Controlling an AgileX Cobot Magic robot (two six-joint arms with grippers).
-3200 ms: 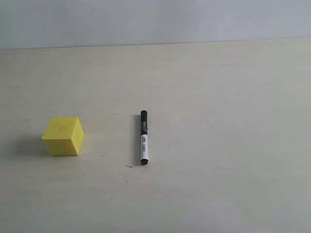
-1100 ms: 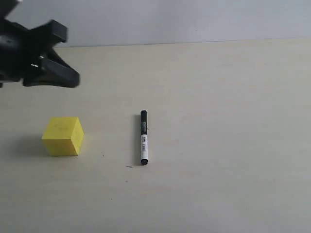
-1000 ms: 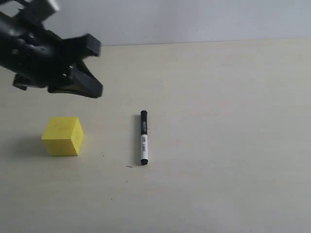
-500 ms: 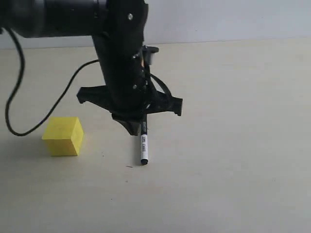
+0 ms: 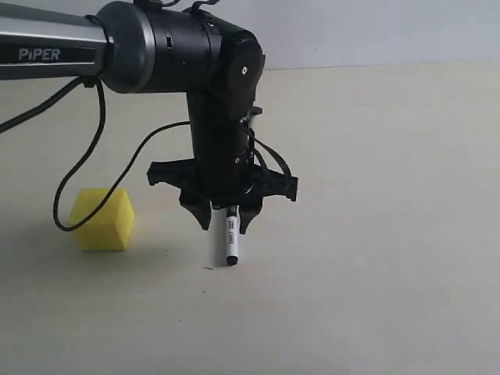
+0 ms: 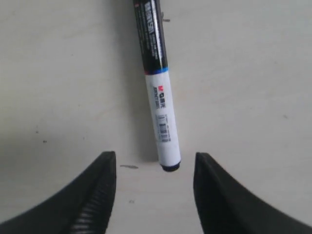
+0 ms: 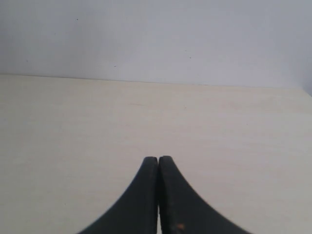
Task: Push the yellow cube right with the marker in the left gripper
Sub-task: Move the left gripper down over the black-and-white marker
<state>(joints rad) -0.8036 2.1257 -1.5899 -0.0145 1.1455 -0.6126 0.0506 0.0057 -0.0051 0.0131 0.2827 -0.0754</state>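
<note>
The marker's black part should stay free to push the yellow cube (image 5: 102,219), so my left gripper will reach the marker and grab its white body (image 5: 232,236).
The marker (image 5: 231,244) lies flat on the pale table (image 5: 375,234), its white barrel and black end showing below my left gripper (image 5: 224,228). The gripper points down over the marker's upper half and hides it. It is open, one finger on each side of the pen, with nothing gripped. In the left wrist view the marker (image 6: 158,97) lies on the table, its black end just beyond the gap between the spread fingertips (image 6: 108,163), my left gripper (image 6: 154,156) still apart from it. The yellow cube (image 5: 102,219) sits to the left, untouched. My right gripper (image 7: 158,159) is shut and empty.
The black arm with its silver "PiPER" tube (image 5: 47,53) reaches in from the upper left, and a cable (image 5: 78,187) hangs in a loop just above the cube. A grey wall (image 5: 375,31) runs behind the table's far edge.
The left arm swung in from the upper left and came down over the marker. Its jaws went from shut to open. Marker and cube have not moved.
</note>
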